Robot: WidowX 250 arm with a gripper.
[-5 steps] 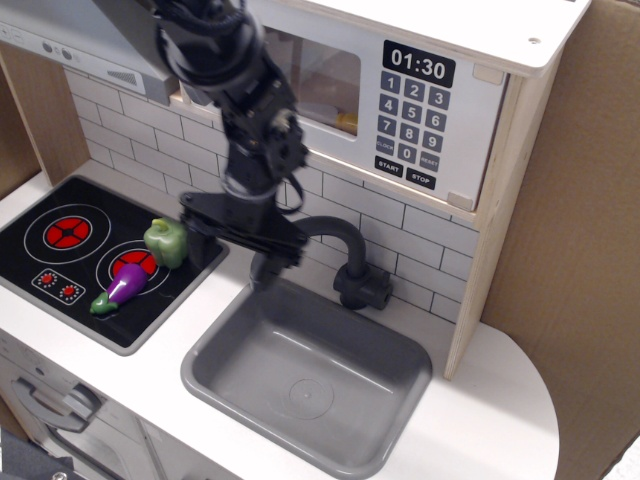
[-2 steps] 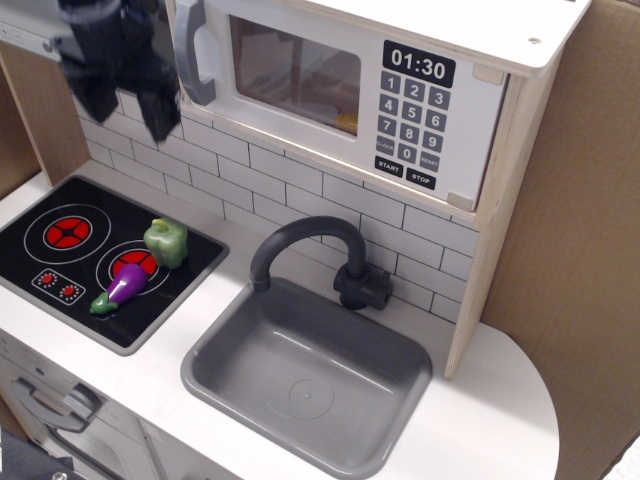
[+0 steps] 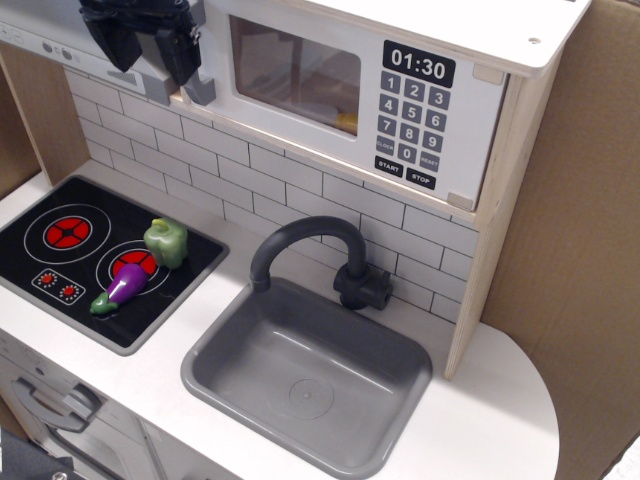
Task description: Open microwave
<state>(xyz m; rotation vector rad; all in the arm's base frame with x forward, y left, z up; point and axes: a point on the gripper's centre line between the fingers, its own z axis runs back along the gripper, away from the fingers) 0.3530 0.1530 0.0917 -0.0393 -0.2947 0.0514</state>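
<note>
The robot should next grab the grey vertical bar handle [image 3: 202, 91] with its gripper. Then the microwave can swing open by its white door [image 3: 300, 118].
The microwave [image 3: 300, 110] sits at the top, under a wooden shelf. Its white door with a clear window looks shut. The black keypad [image 3: 408, 125] and clock display [image 3: 418, 66] are on its right side. The grey bar handle [image 3: 197, 92] runs down the door's left edge, and only its lower end shows. My black gripper [image 3: 148, 45] is at the top left, open, with its right finger [image 3: 180, 55] in front of the handle's upper part. I cannot tell whether it touches the handle.
A grey range hood [image 3: 50, 40] is left of the microwave. Below are a black stove [image 3: 60, 250] with a green pepper [image 3: 166, 242] and a purple eggplant [image 3: 122, 288], a grey sink [image 3: 225, 345] with a dark faucet [image 3: 300, 232], and a cardboard wall [image 3: 570, 250] on the right.
The arm has risen from in front of the faucet to the top left, then shifted right and up, so the gripper now covers the upper part of the handle. The door has not moved.
</note>
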